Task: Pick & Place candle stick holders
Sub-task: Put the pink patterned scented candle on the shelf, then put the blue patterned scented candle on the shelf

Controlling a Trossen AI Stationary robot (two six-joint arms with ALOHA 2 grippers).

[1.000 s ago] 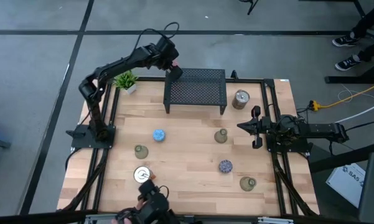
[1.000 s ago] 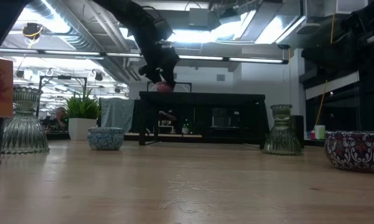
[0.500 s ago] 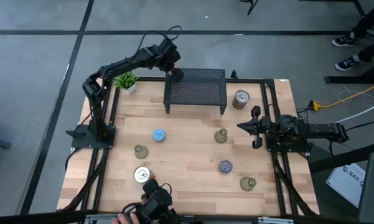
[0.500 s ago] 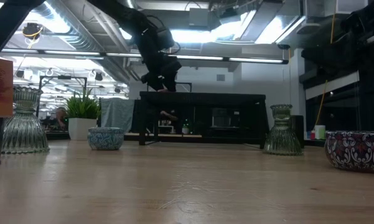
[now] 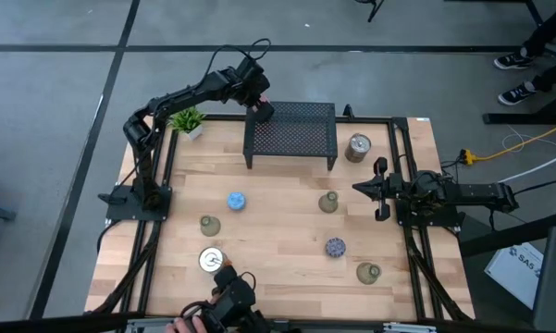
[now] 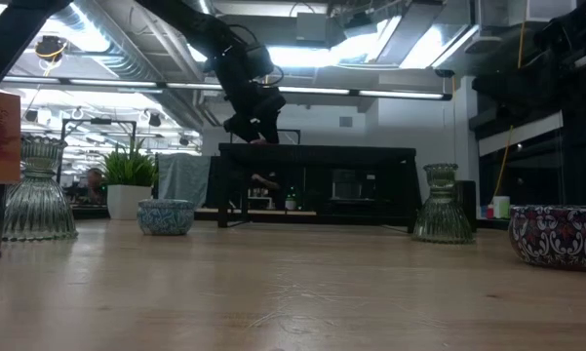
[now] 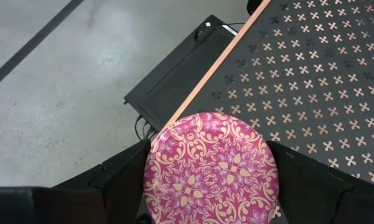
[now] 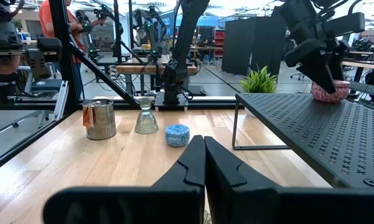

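My left gripper opens next, since the pink holder's base (image 5: 264,104) is down on the rack's mesh top (image 5: 296,128) at its corner, so the holder would stand.
A pink patterned candle stick holder (image 7: 211,168) is at the far left corner of the black mesh rack (image 5: 291,134), with my left gripper (image 5: 257,106) shut on it from above. On the table stand a light blue holder (image 5: 236,201), a speckled dark blue one (image 5: 335,247), two silver ones (image 5: 357,147) (image 5: 211,260) and three olive-grey glass ones (image 5: 209,225) (image 5: 328,202) (image 5: 368,272). My right gripper (image 5: 356,188) waits shut and level at the table's right side, touching nothing. My left gripper has the pink holder's round wall between its two fingers (image 7: 121,180), one on each side. It comes slanting down from the table's far left. The holder (image 8: 331,91) stays upright, its base down at the rack's mesh top.
A small green potted plant (image 5: 187,120) stands at the far left corner, just left of the rack. The rack's mesh top (image 7: 323,74) is bare beside the pink holder. A person's hand (image 5: 180,324) and a dark device (image 5: 229,301) are at the near edge.
My left gripper has sunk a little with the pink holder toward the rack's top. In the low view the holder hung clear above the rack before; now it is down at the rack's top edge. The fingers' gap has not changed.
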